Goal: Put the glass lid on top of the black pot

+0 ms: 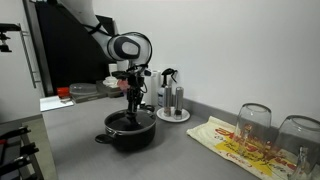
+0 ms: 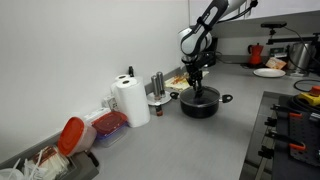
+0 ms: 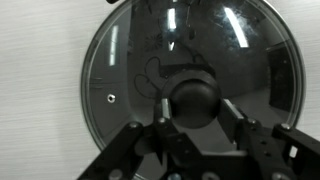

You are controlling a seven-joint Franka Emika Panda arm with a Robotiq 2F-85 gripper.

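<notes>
The glass lid lies level over the opening of the black pot point(image 1: 130, 132) and would stay, so my gripper needs to open its fingers.
The black pot point(image 1: 130, 132) stands on the grey counter and shows in both exterior views point(image 2: 200, 104). The glass lid point(image 3: 125, 70), round and clear with a thin metal rim, fills the wrist view. It lies level over the pot's mouth point(image 1: 130, 120). My gripper point(image 3: 197, 108) points straight down over the pot's centre point(image 1: 133, 108) point(image 2: 197, 86). Its two fingers sit against either side of the lid's dark round knob point(image 3: 195, 95). Whether the rim rests fully on the pot I cannot tell.
Two upturned drinking glasses point(image 1: 254, 122) stand on a yellow printed cloth point(image 1: 225, 147). A white plate with metal shakers point(image 1: 173, 113) is just behind the pot. A paper towel roll point(image 2: 130, 100), a red-lidded container point(image 2: 72, 135), a red moka pot point(image 2: 256, 52) and a black perforated board point(image 2: 290, 130) are around.
</notes>
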